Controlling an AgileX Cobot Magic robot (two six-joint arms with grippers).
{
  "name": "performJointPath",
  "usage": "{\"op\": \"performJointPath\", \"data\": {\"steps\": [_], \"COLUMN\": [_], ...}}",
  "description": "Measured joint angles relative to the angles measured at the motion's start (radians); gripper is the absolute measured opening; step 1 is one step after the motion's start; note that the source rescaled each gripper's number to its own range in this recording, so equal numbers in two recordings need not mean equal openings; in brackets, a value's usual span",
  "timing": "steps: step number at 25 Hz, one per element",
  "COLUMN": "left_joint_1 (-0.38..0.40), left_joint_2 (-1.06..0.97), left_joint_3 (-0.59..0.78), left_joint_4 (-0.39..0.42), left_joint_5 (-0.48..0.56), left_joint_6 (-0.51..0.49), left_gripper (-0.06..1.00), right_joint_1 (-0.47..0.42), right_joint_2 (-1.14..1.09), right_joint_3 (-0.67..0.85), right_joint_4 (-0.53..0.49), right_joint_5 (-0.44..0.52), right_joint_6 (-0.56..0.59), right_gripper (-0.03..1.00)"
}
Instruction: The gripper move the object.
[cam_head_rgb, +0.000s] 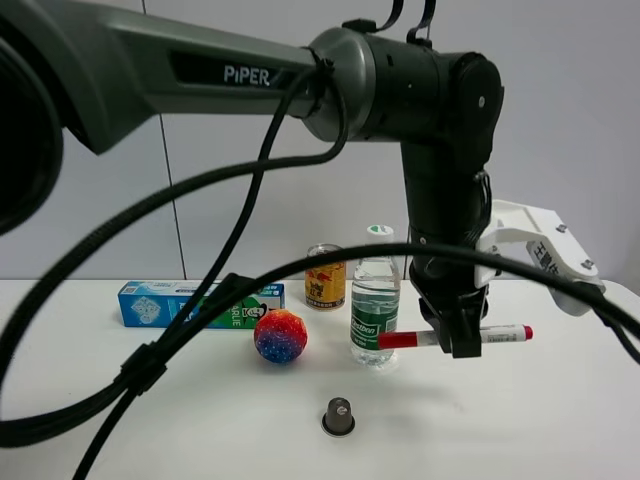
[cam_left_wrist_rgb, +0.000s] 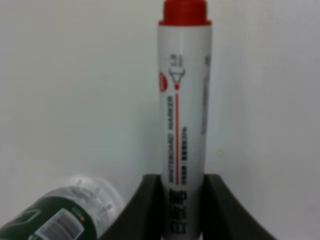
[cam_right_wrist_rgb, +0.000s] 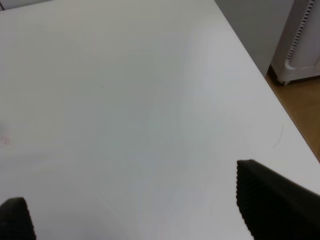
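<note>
The white marker pen hangs above the white table, at the height of the bottle's green label, so it's too early for my left gripper to let go of it. I should lower it about 7 cm first, then open.
My left gripper, a black claw on the dark arm that reaches across from the left, is shut on the white marker pen. The pen lies level, its red cap in front of the water bottle and its red end tip toward the right. It hangs a little above the white table. In the left wrist view the pen stands between the two black fingers, red cap away from the camera. My right gripper is open and empty over bare table.
A blue-green toothpaste box, a colourful ball, a yellow can and a small grey cap-like piece stand on the table. Black cables hang across the left. The right wrist view shows the table edge and a white unit on the floor.
</note>
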Motion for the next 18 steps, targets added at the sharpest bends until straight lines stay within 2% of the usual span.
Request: {"op": "performJointPath", "data": {"steps": [18], "left_joint_1": [0.036], "left_joint_2": [0.123], "left_joint_3": [0.0], "left_joint_4": [0.035], "left_joint_5": [-0.023], "left_joint_6": [0.002], "left_gripper": [0.0], "right_joint_1": [0.0], "right_joint_2": [0.0], "right_joint_3": [0.0], "right_joint_4": [0.0], "right_joint_5": [0.0], "right_joint_6": [0.0], "right_gripper": [1.0]}}
